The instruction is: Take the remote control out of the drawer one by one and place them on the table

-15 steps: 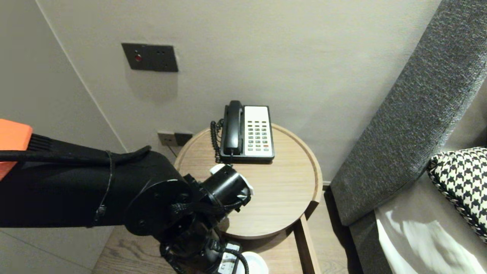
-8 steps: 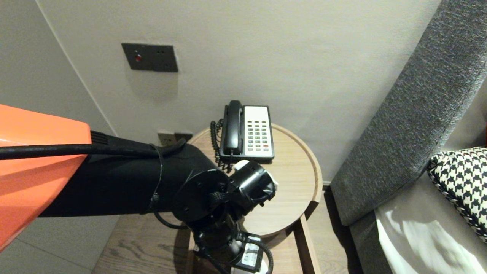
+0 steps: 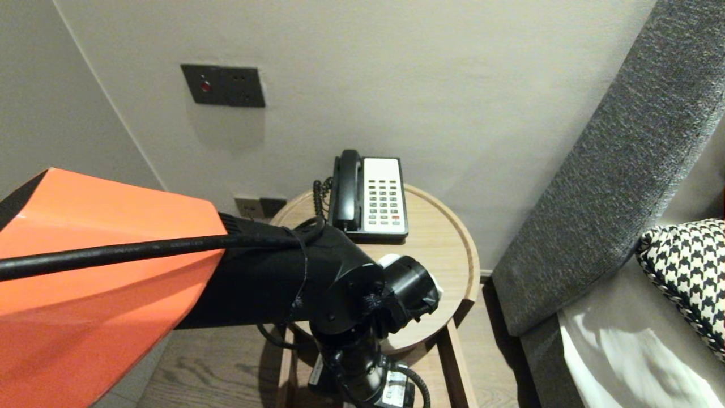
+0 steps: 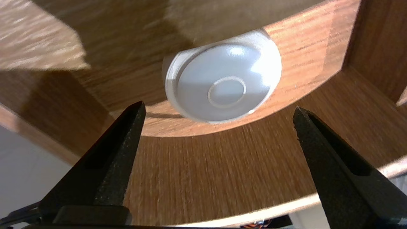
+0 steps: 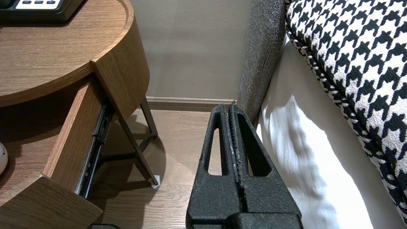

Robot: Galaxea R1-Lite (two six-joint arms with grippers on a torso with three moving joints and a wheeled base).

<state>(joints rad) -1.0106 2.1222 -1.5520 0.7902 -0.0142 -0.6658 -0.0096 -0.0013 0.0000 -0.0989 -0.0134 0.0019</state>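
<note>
In the left wrist view, the fingers stop short of the white round cup-like object (image 4: 225, 82), so my left gripper should first move down about 4 cm, then close on it.
A white round cup-like object (image 4: 222, 86) lies in the open drawer (image 4: 222, 171) of the round wooden side table (image 3: 447, 249). My left gripper (image 4: 218, 106) hangs over the drawer's curved front with its jaws wide open and nothing between them. The white object sits just beyond the fingertips (image 4: 135, 114), apart from them. In the head view my left arm (image 3: 317, 277) crosses the table's front and hides the drawer and the gripper. My right gripper (image 5: 229, 108) is shut on nothing, parked low beside the bed.
A black and white desk phone (image 3: 371, 195) stands at the back of the tabletop. A grey headboard (image 3: 612, 170) and a houndstooth pillow (image 3: 685, 272) lie to the right. The drawer's side and slide rail (image 5: 95, 140) jut out toward the floor gap.
My left arm has swung right across the table's front, and its orange upper part now fills the lower left. The white object at the bottom edge is now hidden behind the wrist.
</note>
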